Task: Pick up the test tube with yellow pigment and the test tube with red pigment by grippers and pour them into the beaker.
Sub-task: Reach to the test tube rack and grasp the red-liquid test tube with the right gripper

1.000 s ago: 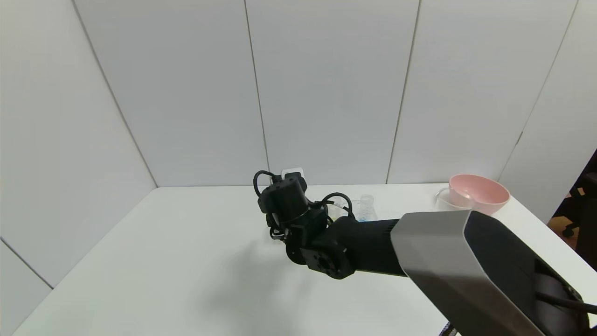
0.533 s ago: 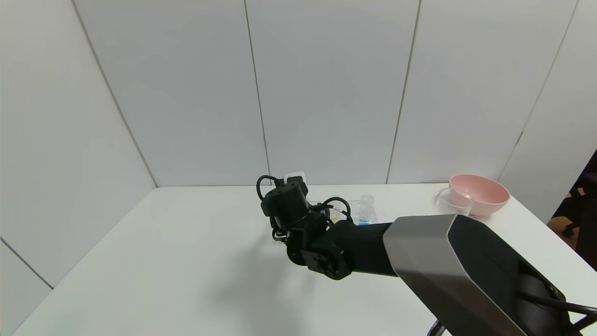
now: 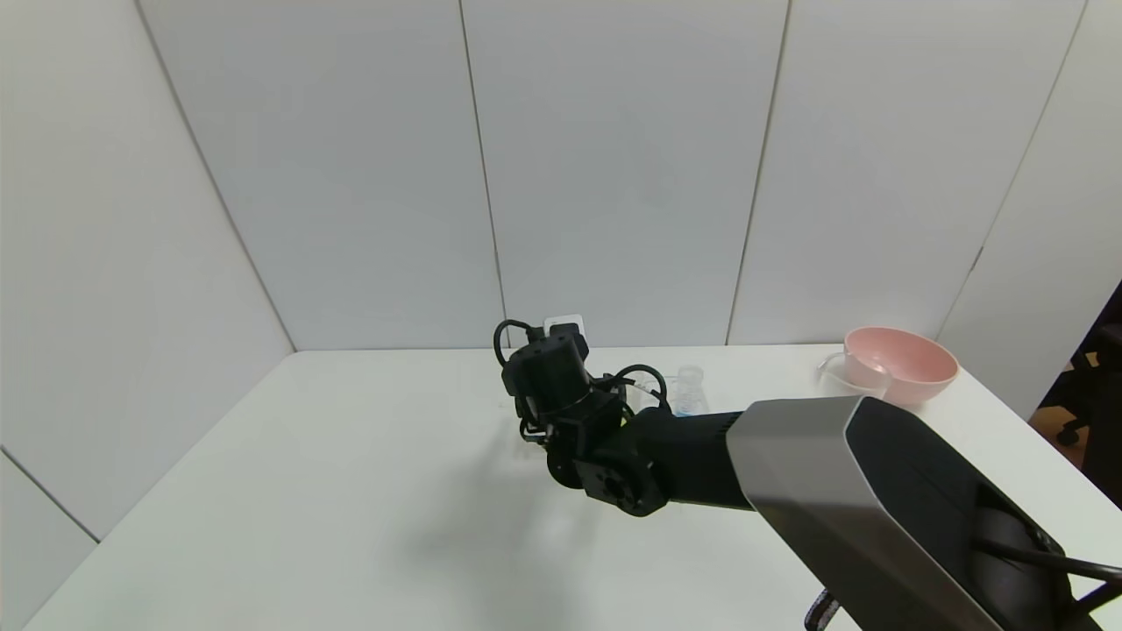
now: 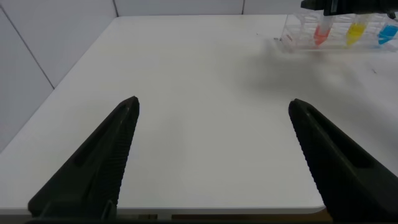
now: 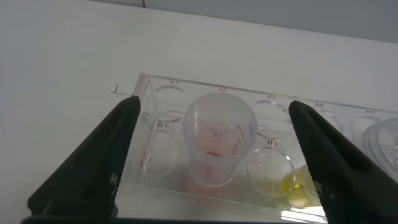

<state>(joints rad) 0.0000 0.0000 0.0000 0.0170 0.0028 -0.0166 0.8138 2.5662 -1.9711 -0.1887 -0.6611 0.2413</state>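
My right gripper needs to close now, because my fingers are on both sides of the red tube's upper part (image 5: 217,140), beside its rim (image 5: 219,98). Closing now would hold the tube.
My right gripper (image 5: 214,106) is open and hangs over the clear tube rack (image 5: 155,168), one finger on each side of the test tube with red pigment (image 5: 216,140), not touching it. The test tube with yellow pigment (image 5: 297,186) stands two holes over, past an empty one. In the head view my right arm (image 3: 561,394) hides most of the rack. The beaker (image 3: 833,375) stands at the far right by the pink bowl. My left gripper (image 4: 213,104) is open and empty over the table's near edge, far from the rack, where the red tube (image 4: 321,34) and the yellow tube (image 4: 354,32) show.
A tube with blue liquid (image 3: 690,394) stands at the rack's right end and shows in the left wrist view (image 4: 387,32). A pink bowl (image 3: 901,361) sits at the back right corner. White wall panels close the table's back and left.
My right gripper has shifted slightly to the right and farther back, over the rack. The tubes, beaker and bowl have not moved.
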